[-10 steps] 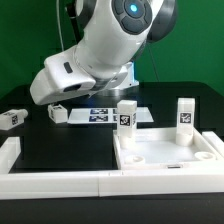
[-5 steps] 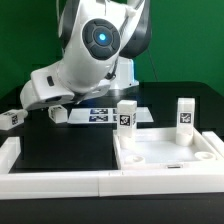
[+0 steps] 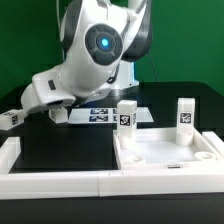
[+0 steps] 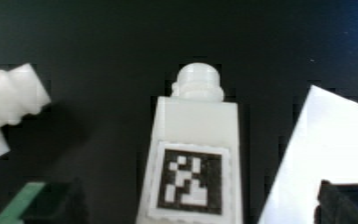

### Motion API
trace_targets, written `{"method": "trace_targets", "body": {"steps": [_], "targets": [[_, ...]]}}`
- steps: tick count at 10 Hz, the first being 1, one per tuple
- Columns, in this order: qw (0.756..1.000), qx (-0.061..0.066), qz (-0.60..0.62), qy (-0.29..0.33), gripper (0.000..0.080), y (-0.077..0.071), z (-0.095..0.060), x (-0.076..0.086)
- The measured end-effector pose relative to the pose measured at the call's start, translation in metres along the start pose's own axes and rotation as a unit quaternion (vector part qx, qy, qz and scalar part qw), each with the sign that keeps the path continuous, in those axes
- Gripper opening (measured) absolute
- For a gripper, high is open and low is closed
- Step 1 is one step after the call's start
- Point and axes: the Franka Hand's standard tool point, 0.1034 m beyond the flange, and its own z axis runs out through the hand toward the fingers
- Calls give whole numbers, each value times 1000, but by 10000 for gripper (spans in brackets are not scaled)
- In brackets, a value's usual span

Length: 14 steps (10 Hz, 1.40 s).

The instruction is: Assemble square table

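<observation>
My open fingers are low over the black table, on either side of the tagged leg, so I am ready to close my gripper on the tagged leg.
The square tabletop [image 3: 165, 155] lies at the exterior view's right with two legs [image 3: 126, 114] [image 3: 184, 112] standing upright in its far corners. A loose leg [image 3: 57, 113] lies on the black table under my hand, and another loose leg [image 3: 10, 118] lies at the far left. In the wrist view the tagged leg [image 4: 197, 140] lies between my fingers, peg end pointing away, and another leg's threaded end [image 4: 12, 100] shows beside it. My gripper [image 4: 194, 205] is open, with a dark finger [image 4: 43, 205] on each side of the leg and a gap showing.
The marker board [image 3: 100, 116] lies behind the tabletop; its white corner [image 4: 327, 140] shows in the wrist view close to the leg. White border rails [image 3: 50, 180] run along the front and the exterior view's left edge.
The arm has swung toward the exterior view's left and lowered, bringing the hand down over the loose leg by the marker board. The parts have not moved.
</observation>
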Motion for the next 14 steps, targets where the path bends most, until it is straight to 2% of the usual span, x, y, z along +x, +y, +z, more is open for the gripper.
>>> {"method": "trace_targets", "body": {"steps": [2,4,5,6,11,12,14], "targets": [[1000,0,0,-2,649,0,1,2],[1000,0,0,-2,383,0,2,2],[1000,0,0,-2,383,0,2,2],[1000,0,0,-2,287,0,2,2],[1000,0,0,-2,288,0,1,2],[1000,2,-8,-7,288,-1,-4,-2],[1000,18,-15,-2,289,-3,-59,-28]]}}
